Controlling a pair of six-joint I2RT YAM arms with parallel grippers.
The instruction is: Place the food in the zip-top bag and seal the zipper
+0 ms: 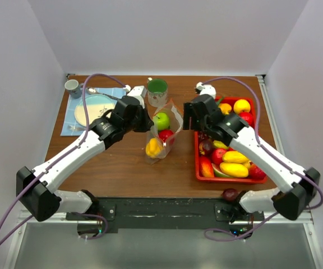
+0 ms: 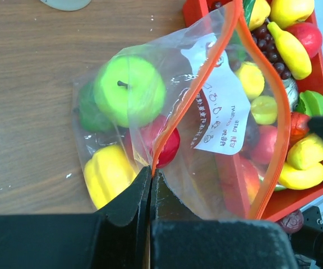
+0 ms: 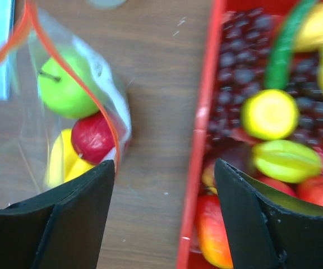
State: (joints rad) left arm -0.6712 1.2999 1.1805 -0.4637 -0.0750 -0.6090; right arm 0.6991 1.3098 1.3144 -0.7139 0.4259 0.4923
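Observation:
My right gripper grabs the yellow banana across its sides near its stem end next, leaving the banana's other end free to enter the bag (image 1: 162, 130).
The clear zip-top bag (image 1: 162, 130) stands at mid-table with its mouth gaping. Inside it lie a green apple (image 2: 129, 89), a yellow pepper (image 2: 106, 175) and a red fruit (image 2: 168, 147). My left gripper (image 2: 151, 171) is shut on the near end of the orange zipper (image 2: 179, 111), holding the bag up. My right gripper (image 3: 164, 165) hangs open with nothing between its fingers, over the bare wood between the bag (image 3: 49, 112) and the red tray (image 3: 202, 129). More food (image 1: 234, 162) fills the tray: bananas, grapes, red and yellow fruits.
A green cup (image 1: 157, 88) stands just behind the bag. A plate (image 1: 93, 109) on a blue mat, a spoon and a small cup (image 1: 72, 86) sit at the back left. A dark purple fruit (image 1: 229, 194) lies off the tray at the table's near edge.

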